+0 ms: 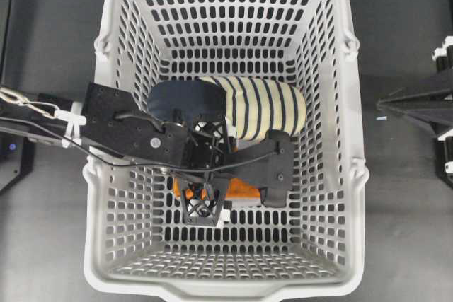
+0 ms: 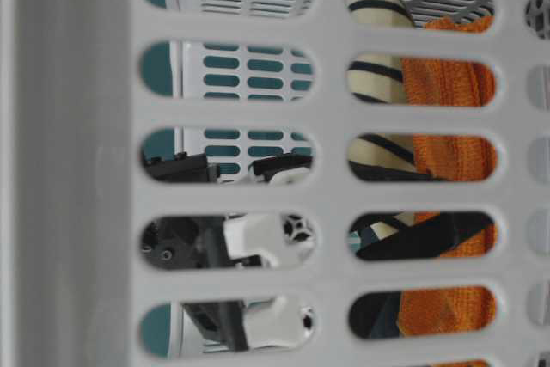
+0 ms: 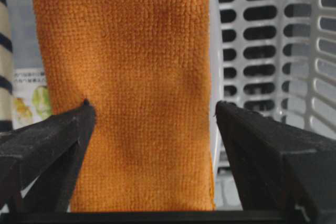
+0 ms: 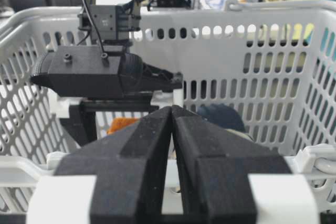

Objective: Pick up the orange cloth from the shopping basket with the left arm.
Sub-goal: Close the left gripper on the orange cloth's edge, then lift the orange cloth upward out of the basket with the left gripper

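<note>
The fingers of my left gripper are beside both edges of the orange cloth [image 1: 244, 189]. I should close them now, because they would hold the cloth.
The orange cloth [image 3: 142, 77] lies inside the light-grey shopping basket [image 1: 106, 196], in front of the striped slipper [image 1: 262, 107]. My left gripper [image 3: 152, 111] is open and points down over the cloth, with its black fingers [image 3: 47, 140] on either side. The left tip overlaps the cloth's edge; the right finger stands a little clear of it. From overhead the left gripper [image 1: 209, 175] hides most of the cloth [image 1: 244, 189]. The cloth also shows through the basket slots in the table-level view [image 2: 447, 83]. My right gripper [image 4: 171, 109] is shut and empty, outside the basket [image 4: 273, 56].
The navy-and-cream slipper [image 2: 378, 75] lies just behind the cloth. A printed label [image 3: 31, 98] shows beside the cloth, on the clear plastic box under it. The slotted basket wall [image 3: 278, 51] is close on one side. The right arm [image 1: 417, 107] rests at the table's right edge.
</note>
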